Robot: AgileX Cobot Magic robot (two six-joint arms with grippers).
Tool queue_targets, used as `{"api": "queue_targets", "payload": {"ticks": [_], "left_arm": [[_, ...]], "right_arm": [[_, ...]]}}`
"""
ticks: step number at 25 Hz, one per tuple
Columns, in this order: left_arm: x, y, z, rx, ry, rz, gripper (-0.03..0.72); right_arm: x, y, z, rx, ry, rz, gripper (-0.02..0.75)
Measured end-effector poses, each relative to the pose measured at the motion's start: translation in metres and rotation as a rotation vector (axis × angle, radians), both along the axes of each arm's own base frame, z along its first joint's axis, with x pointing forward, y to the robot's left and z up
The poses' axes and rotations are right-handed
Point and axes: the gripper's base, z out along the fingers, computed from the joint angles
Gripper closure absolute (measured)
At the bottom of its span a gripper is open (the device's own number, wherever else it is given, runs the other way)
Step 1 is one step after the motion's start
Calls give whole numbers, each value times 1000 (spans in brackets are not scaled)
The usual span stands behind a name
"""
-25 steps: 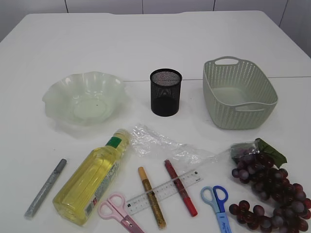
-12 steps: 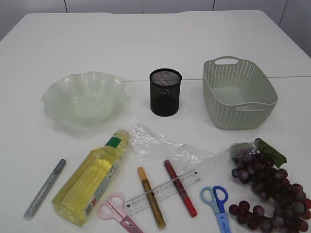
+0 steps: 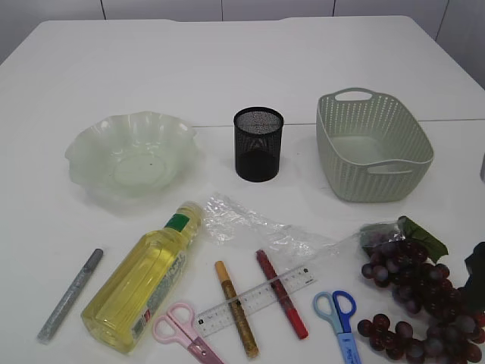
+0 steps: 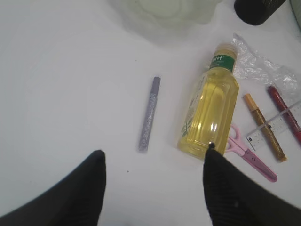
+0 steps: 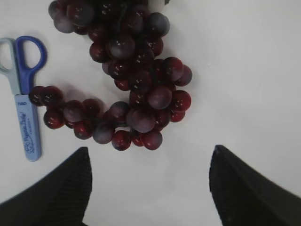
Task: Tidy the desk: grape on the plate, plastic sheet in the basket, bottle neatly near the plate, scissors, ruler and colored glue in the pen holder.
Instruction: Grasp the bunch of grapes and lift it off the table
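Observation:
The grape bunch is long and runs from its leaf to a thin tail (image 3: 388,334). I need to grab the grape bunch around its thick middle (image 3: 439,297) next with my right gripper.
The grape (image 3: 413,292) bunch lies at the desk's front right; in the right wrist view the grape (image 5: 134,89) sits just beyond my open, empty right gripper (image 5: 150,149). One dark finger (image 3: 477,274) shows at the exterior view's right edge. My left gripper (image 4: 154,150) hangs open and empty over bare desk, short of the silver glue (image 4: 149,115) and the lying bottle (image 4: 209,115). The plastic sheet (image 3: 258,225), gold glue (image 3: 236,309), red glue (image 3: 281,293), ruler (image 3: 254,301), pink scissors (image 3: 186,331) and blue scissors (image 3: 339,315) lie along the front.
The pale green plate (image 3: 132,155) stands at the back left, the black mesh pen holder (image 3: 258,144) in the middle and the grey-green basket (image 3: 373,145) at the back right. All three hold nothing. White desk stretches behind them.
A dark finger of my right gripper has come into the exterior view at the right edge beside the grape. Nothing on the desk has moved.

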Motion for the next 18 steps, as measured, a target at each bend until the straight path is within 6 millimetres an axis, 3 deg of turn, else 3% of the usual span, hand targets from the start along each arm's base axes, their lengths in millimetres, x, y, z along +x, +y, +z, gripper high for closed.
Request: {"api": "queue_targets", "payload": {"ticks": [9,18], "left_arm": [[33,-7,-19,8,185,-35,211],[43,-10,-25,12,211,-49,211]], "right_arm": [[30,3,-43,-25,101,6,169],[48,4,-79,-38,138,11,169]]}}
